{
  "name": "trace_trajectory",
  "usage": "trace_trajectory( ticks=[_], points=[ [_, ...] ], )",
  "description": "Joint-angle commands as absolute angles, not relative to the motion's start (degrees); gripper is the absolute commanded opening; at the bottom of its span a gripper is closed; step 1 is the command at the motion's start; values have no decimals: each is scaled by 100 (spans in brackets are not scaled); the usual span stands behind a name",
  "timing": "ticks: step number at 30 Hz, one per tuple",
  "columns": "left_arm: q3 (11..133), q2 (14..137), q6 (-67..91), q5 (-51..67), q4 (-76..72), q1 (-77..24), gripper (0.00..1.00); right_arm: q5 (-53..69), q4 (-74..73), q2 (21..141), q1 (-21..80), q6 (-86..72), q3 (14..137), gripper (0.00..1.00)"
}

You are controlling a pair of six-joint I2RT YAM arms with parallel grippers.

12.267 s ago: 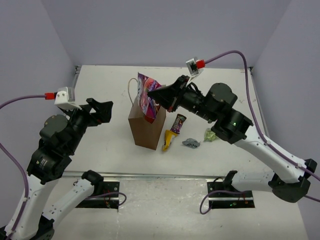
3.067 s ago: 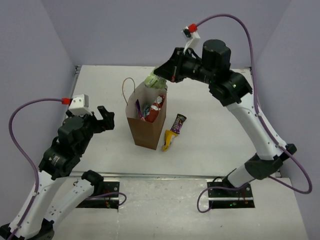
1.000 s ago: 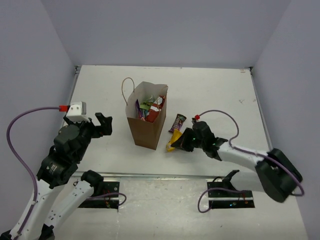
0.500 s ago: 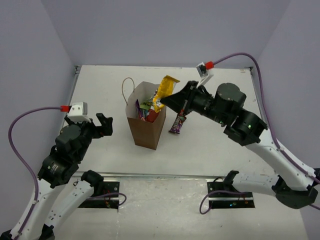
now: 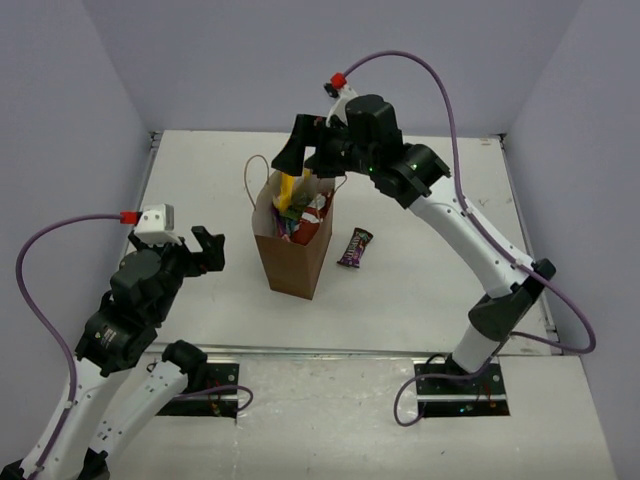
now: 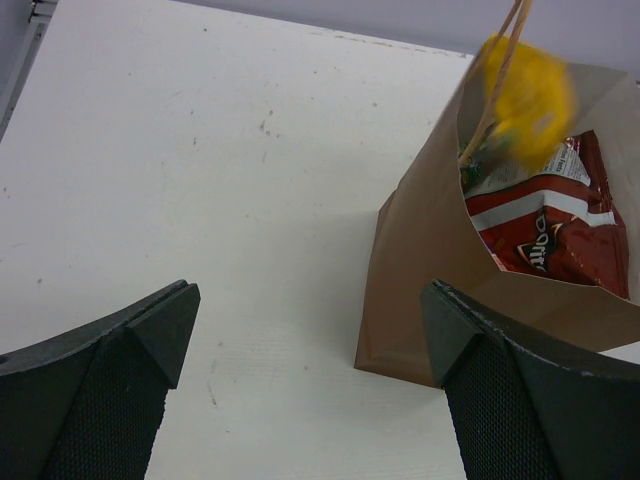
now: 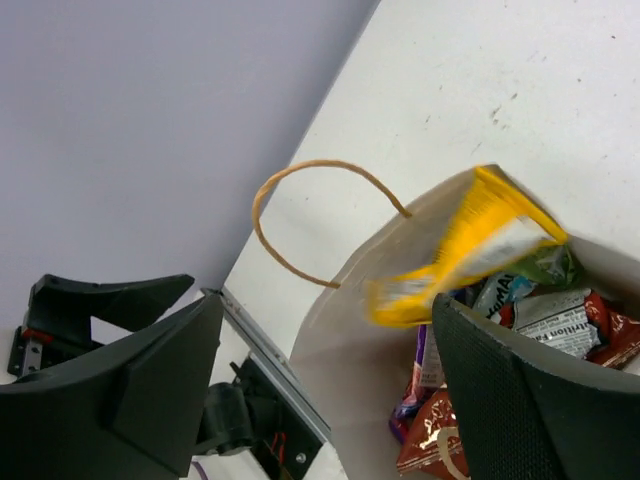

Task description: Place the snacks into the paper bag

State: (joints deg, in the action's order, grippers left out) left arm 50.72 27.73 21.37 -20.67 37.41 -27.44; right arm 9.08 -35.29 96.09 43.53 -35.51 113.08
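Observation:
My right gripper should next grab the dark purple bar by its long side (image 5: 357, 248). Both ends then stay free to go into the paper bag (image 5: 297, 262).
The brown paper bag (image 5: 297, 262) stands upright mid-table with its loop handle (image 5: 250, 177) at the left. My right gripper (image 5: 305, 163) hangs just above its mouth, open, with nothing between the fingers. An orange-yellow bag (image 7: 470, 250) is loose below the jaws, blurred, dropping into the paper bag (image 7: 365, 350). Inside lie a red chip bag (image 6: 545, 225) and other packets. A dark purple bar (image 5: 354, 247) lies on the table right of the bag. My left gripper (image 5: 207, 249) stays open left of the paper bag (image 6: 430, 290), apart from it.
Lilac walls close the table on three sides. A metal rail (image 5: 350, 350) runs along the near edge by the arm bases. The right arm's purple cable (image 5: 440, 90) loops above the bag.
The right gripper lifted the orange-yellow bag off the table, carried it left over the paper bag and opened; the bag now falls free. The left arm has moved down a little.

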Motion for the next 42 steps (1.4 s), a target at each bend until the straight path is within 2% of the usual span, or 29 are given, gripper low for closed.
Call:
trace_trajectory(
  ticks=[1,5,7,12,14,19,22,29,36,39,42],
  points=[
    [5045,2733,1960,-2153,3533,-2742,100,914,-3867,9283,4307,-3419,11927,89],
    [5027,2707,1951,-2145,3524,-2751,100,739,-3157,7869,4307,-3410,10079,99],
    [5027,2698,1951,-2136,3516,-2751,100,563,-3164,7060,4246,-3419,9469,99],
    [5027,2698,1951,-2127,3507,-2751,100,607,-3077,5672,3833,-3779,6991,99],
    [5019,2707,1951,-2118,3498,-2751,100,484,-2902,5450,3561,-3998,5966,99],
    [5019,2698,1942,-2109,3489,-2742,100,1159,-1839,5377,2552,-4271,4196,99],
    [5019,2716,1942,-2109,3498,-2751,100,1564,-1126,5939,2207,-4386,4026,99],
    [5019,2707,1934,-2127,3498,-2742,100,1907,87,8223,2127,-4833,4297,99],
    [5019,2681,1916,-2153,3489,-2751,100,2074,817,9508,2136,-5273,4553,97],
    [5027,2681,1907,-2171,3481,-2751,100,2101,993,9720,2188,-5396,4588,90],
    [5027,2698,1898,-2153,3480,-2751,100,2039,993,9835,2224,-5432,4684,73]
  ],
)
